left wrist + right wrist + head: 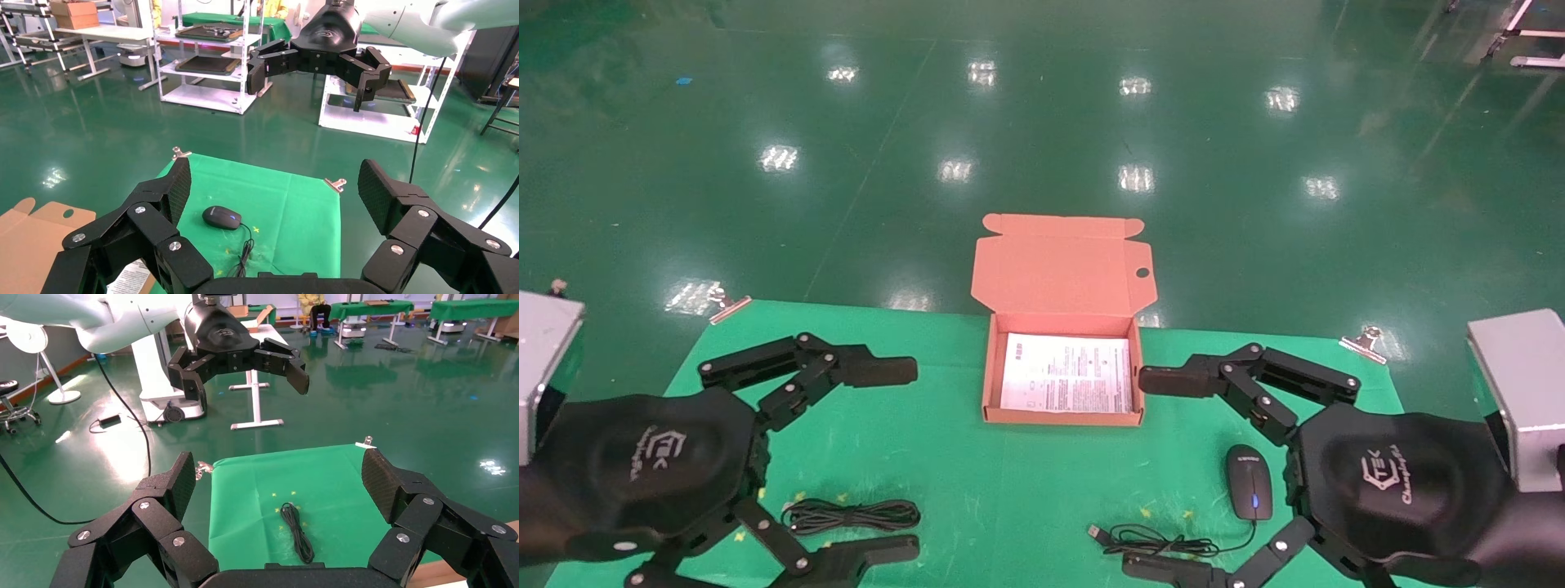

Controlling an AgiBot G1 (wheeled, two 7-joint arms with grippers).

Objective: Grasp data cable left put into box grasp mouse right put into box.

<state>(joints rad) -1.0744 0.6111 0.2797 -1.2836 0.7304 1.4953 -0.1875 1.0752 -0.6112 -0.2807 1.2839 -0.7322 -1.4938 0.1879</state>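
Observation:
My right gripper grabs the mouse's bundled cord by its narrow gathered part [1190,545] next, since the loose loops fan out beside the plug.
The salmon-orange box [1062,418] stands open at the table's back middle, lid flap [1058,265] laid back, a printed sheet [1066,374] inside. The data cable [850,514] lies coiled on the green cloth at front left, well below my open, empty left gripper [899,461]. It also shows in the right wrist view [297,533]. The black mouse [1249,482] with its blue light lies at front right, its cord [1156,539] trailing left. My right gripper [1152,474] is open and empty, just right of the mouse. The mouse also shows in the left wrist view [221,217].
The green cloth [977,498] is clipped at its back corners [727,306] [1365,339]. Grey metal blocks stand at the left [543,359] and right [1516,384] edges. The glossy green floor lies beyond the table; shelving racks [205,55] stand far off.

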